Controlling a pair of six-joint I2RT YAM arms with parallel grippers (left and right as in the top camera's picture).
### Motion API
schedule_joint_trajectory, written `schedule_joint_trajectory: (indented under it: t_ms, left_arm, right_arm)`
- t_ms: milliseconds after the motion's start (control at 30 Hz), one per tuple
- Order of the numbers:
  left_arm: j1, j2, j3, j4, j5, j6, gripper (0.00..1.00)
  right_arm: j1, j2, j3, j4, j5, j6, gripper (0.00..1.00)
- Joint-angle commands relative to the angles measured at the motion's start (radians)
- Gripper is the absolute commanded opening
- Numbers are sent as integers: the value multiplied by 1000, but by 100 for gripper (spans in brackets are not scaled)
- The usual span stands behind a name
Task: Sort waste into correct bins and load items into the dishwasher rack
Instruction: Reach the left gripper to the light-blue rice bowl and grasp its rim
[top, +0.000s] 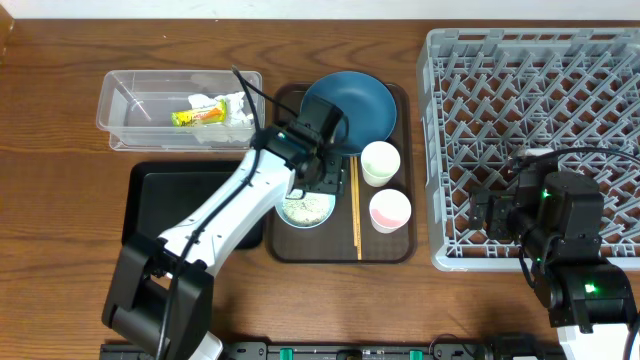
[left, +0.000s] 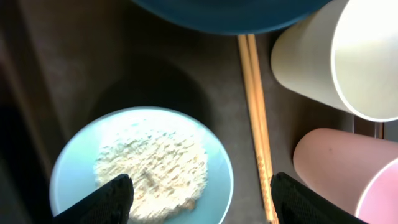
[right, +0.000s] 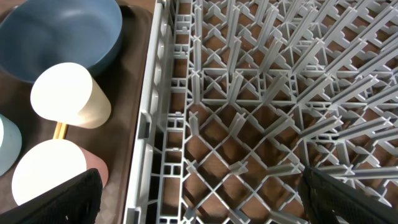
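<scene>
I need to move my left gripper lower first, because its fingers are still above the light blue bowl's rim, and then I should close it on the bowl.
My left gripper (top: 318, 178) is open, its fingers (left: 199, 202) straddling the right half of the light blue bowl (left: 74, 168), which holds white rice (left: 152, 165). The bowl (top: 305, 210) sits on the brown tray beside the chopsticks (top: 355, 215), cream cup (top: 380, 162), pink cup (top: 390, 211) and dark blue bowl (top: 355, 105). The napkin (top: 232, 105) and yellow-green wrapper (top: 198, 116) lie in the clear tub (top: 115, 120). The black tray (top: 160, 205) holds nothing. My right gripper (right: 199, 199) is open over the rack's (top: 530, 90) front left corner.
The brown serving tray (top: 340, 255) lies between the black tray and the rack. The left arm crosses over the black tray's right end. The rack's left wall (right: 146, 124) stands right beside the two cups.
</scene>
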Motion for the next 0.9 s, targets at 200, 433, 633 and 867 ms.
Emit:
schedule_joint_trajectory:
  t_ms: [200,433,633,867]
  left_arm:
    - [-26,51,-70,96,-2,-21,73]
    - [-56,120,-70,121,-2,-24,67]
    - [-78,169,-70,140,-2,-35,55]
    - [-79,174,-70,134,-5,-35,35]
  right_arm:
    - [5,-3,21,-7,3,10,99]
    - [5,-3,21,-9,3,10,99]
    - [5,-3,21,-9,3,10,99]
    - [5,-3,21,-13,3,10,99]
